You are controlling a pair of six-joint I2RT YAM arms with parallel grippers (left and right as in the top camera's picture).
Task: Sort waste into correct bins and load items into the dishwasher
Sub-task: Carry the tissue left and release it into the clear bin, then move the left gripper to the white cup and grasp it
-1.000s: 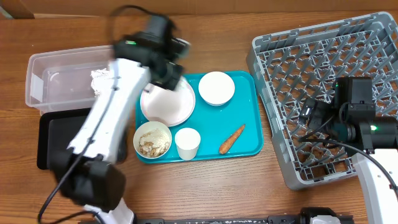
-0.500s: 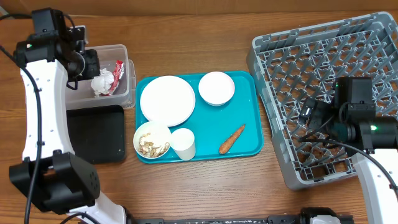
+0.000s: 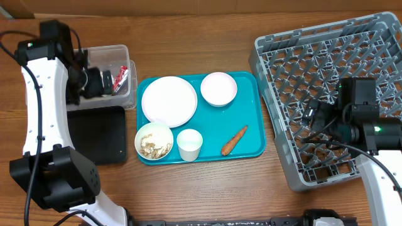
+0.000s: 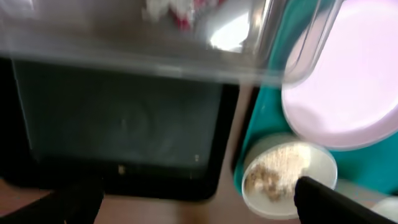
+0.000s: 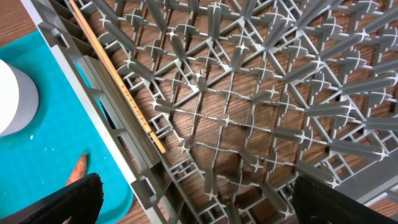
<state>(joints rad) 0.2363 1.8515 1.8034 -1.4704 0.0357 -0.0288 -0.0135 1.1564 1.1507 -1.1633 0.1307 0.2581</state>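
Note:
The white cup needs to be gripped next by its rim (image 3: 189,136) (image 4: 388,206) with my left gripper. The cup's base then stays free to hand over to my right gripper.
My left gripper (image 3: 95,83) hangs open and empty over the near edge of the clear bin (image 3: 123,55). A red wrapper (image 3: 120,76) and white crumpled waste (image 4: 163,7) lie in that bin. In the left wrist view my left gripper (image 4: 199,205) has both dark fingertips (image 4: 336,202) far apart. On the teal tray (image 3: 251,145) are a large white plate (image 3: 169,101), a small white bowl (image 3: 218,88), a bowl of food scraps (image 3: 154,140), a white cup (image 3: 189,144) and a carrot (image 3: 234,140). My right gripper (image 5: 199,205) is open above the grey dish rack (image 5: 249,93).
A black bin (image 3: 94,135) sits just in front of the clear one, left of the tray. A thin wooden stick (image 5: 115,74) lies along the rack's left wall. The rack (image 3: 352,44) fills the table's right side, with bare wood between it and the tray.
My left arm swung from over the plate to the clear bin, then opened its jaws; the wrapper and crumpled waste now lie in the bin. The right arm has not moved.

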